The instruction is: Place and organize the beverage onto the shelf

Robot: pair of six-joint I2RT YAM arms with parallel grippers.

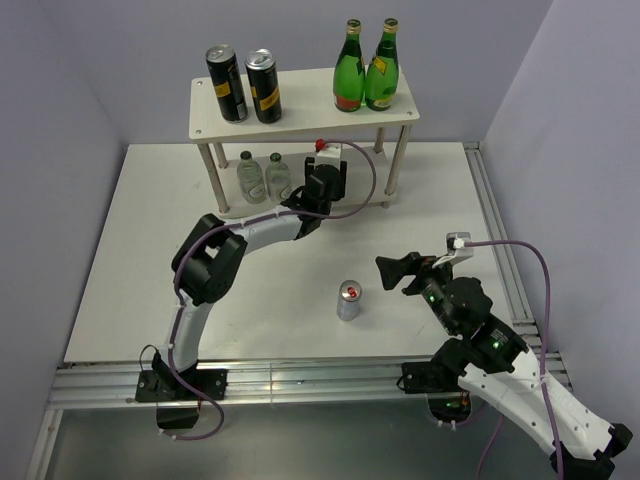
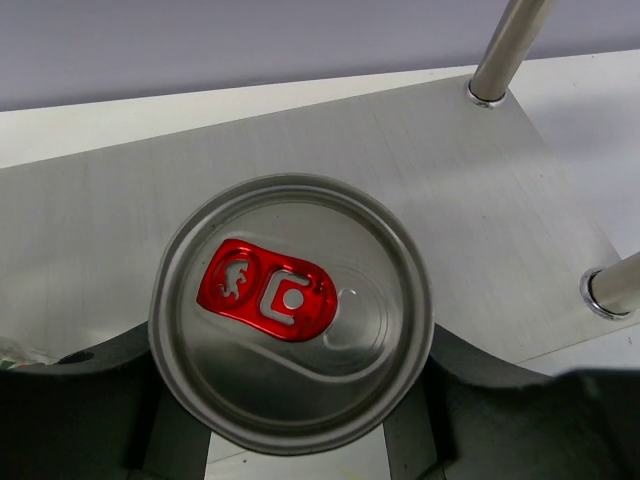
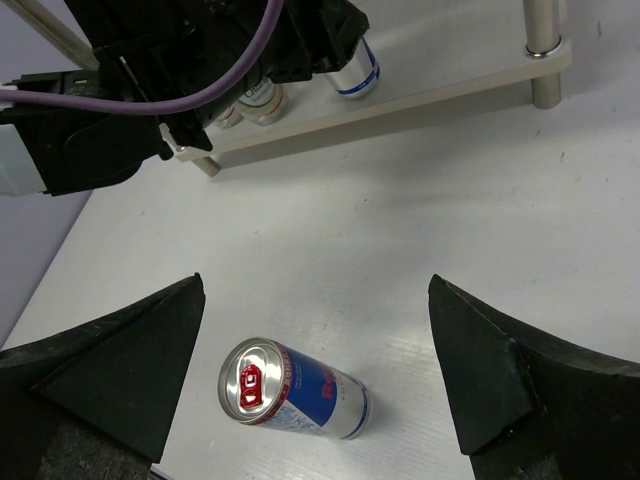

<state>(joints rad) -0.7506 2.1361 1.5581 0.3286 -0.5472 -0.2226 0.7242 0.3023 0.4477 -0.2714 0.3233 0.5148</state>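
The upright silver-blue can, its base at the flat lower board, would stand, so my left gripper should open.
The shelf [image 1: 300, 100] stands at the back of the table. Two black-and-yellow cans [image 1: 245, 84] stand on its top board at the left. Two clear bottles [image 1: 263, 177] stand on the lower board [image 2: 120, 220]. My left gripper [image 1: 323, 165] is shut on a silver-blue can with a red tab [image 2: 290, 310], upright over the lower board beside the bottles. A second silver-blue can [image 1: 348, 300] stands on the table. My right gripper [image 3: 315, 375] is open, with this can [image 3: 295, 390] below and between its fingers [image 3: 120, 370], not touching.
Two tall green glass bottles [image 1: 365, 66] stand on the top board at the right. Shelf legs [image 2: 505, 50] rise close to the right of the held can. The left arm [image 3: 150, 80] stretches across towards the shelf.
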